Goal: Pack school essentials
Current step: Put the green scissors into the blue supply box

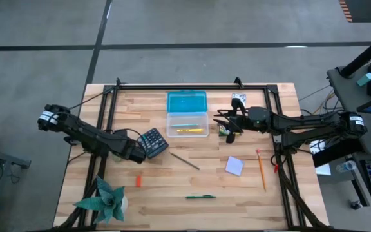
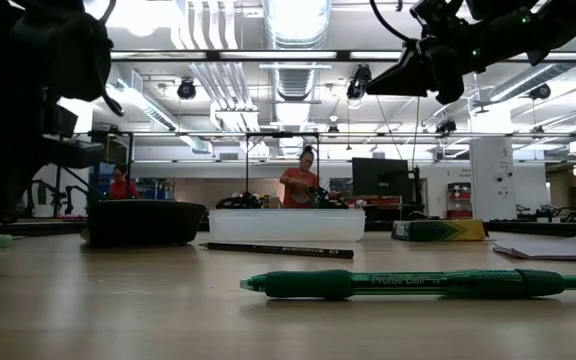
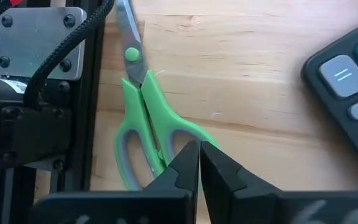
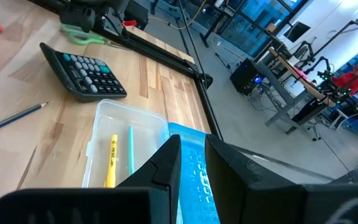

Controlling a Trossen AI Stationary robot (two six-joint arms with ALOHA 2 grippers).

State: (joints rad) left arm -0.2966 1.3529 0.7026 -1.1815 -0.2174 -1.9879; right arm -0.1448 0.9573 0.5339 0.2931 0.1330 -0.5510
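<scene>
I need to reopen my left gripper, which is shut above the green scissors' outer loop (image 3: 194,132), and lower it before I close it on the inner handle bars.
Green-handled scissors (image 3: 143,118) lie on the wooden table beside the black frame rail (image 3: 98,99), at the table's left. My left gripper (image 3: 199,152) points steeply down over their handle loops, fingers shut. My right gripper (image 4: 192,152) hovers high at the table's right, near the clear case (image 1: 187,124). It is nearly level, with a narrow gap between its fingers and nothing in it. The case holds a yellow pencil (image 4: 111,160) and a teal pen (image 4: 130,149); its blue lid (image 1: 187,102) lies open behind it. The crayon pack (image 2: 438,230) rests on the table below my right gripper. My left gripper's shut fingertips (image 3: 188,155) stand from above over the outer handle loop (image 3: 211,142) of the scissors. The fingers themselves hide the spot. I cannot tell whether they touch or pinch the loop. The scissors look flat on the table.
A dark calculator (image 1: 153,142) sits just right of my left gripper. A dark pencil (image 1: 184,160), a green pen (image 1: 200,196), an orange eraser (image 1: 138,181), a lavender note pad (image 1: 234,165) and an orange pencil (image 1: 261,171) lie spread over the near half. A green plant (image 1: 108,200) stands near left.
</scene>
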